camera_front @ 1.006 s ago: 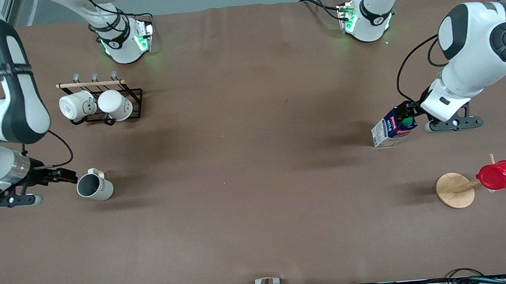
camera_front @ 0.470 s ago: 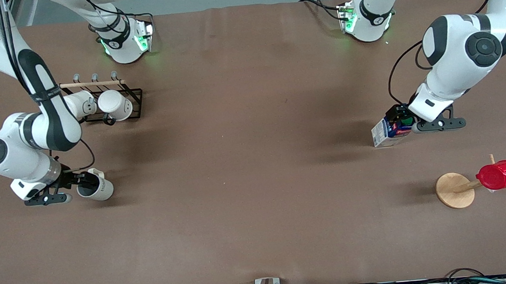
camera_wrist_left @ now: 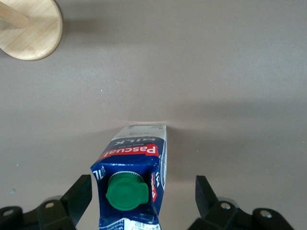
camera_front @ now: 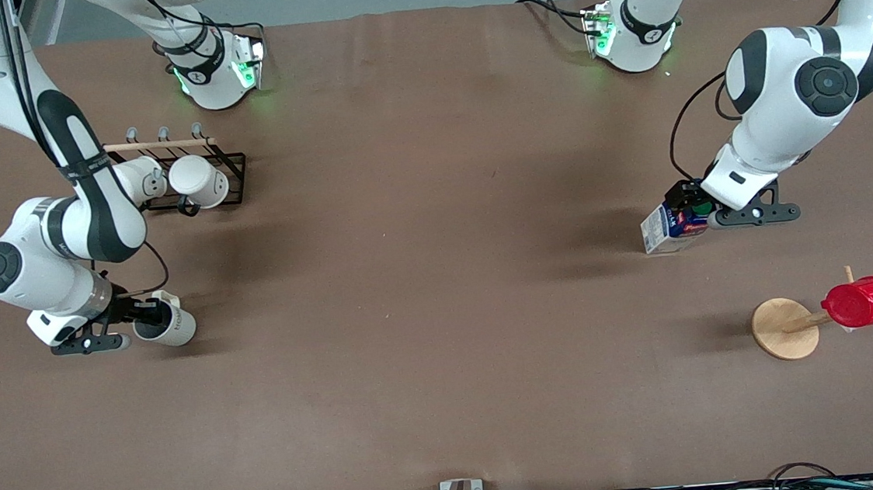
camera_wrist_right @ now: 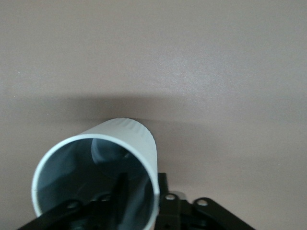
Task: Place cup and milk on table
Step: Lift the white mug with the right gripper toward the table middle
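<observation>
The milk carton has to be set beside the cup [camera_front: 168, 324] on the tabletop, so my left gripper will next grab the carton by its gabled top.
The off-white cup [camera_front: 172, 326] with a dark grey inside stands on the brown table [camera_front: 440, 291] toward the right arm's end. My right gripper [camera_front: 147, 313] is at its rim. In the right wrist view one finger is inside the cup [camera_wrist_right: 129, 139] and one outside, and the gripper [camera_wrist_right: 141, 189] is shut on the wall. The blue and white milk carton [camera_front: 672, 225] stands toward the left arm's end. My left gripper [camera_front: 694, 205] is open around its gabled top. In the left wrist view the fingers [camera_wrist_left: 79, 194] flank the milk [camera_wrist_left: 136, 153] without touching; the left gripper [camera_wrist_left: 144, 191] is level with the green cap.
A black wire rack [camera_front: 233, 179] with two all-white mugs stands farther from the front camera than the cup. A wooden stand [camera_front: 784, 328] carries a red ribbed cup [camera_front: 863, 302], nearer to the front camera than the milk. Its round base shows in the left wrist view [camera_wrist_left: 29, 28].
My right gripper has moved down to the cup and put one finger inside it. My left gripper has shifted slightly around the carton's top. Cup and carton have not moved.
</observation>
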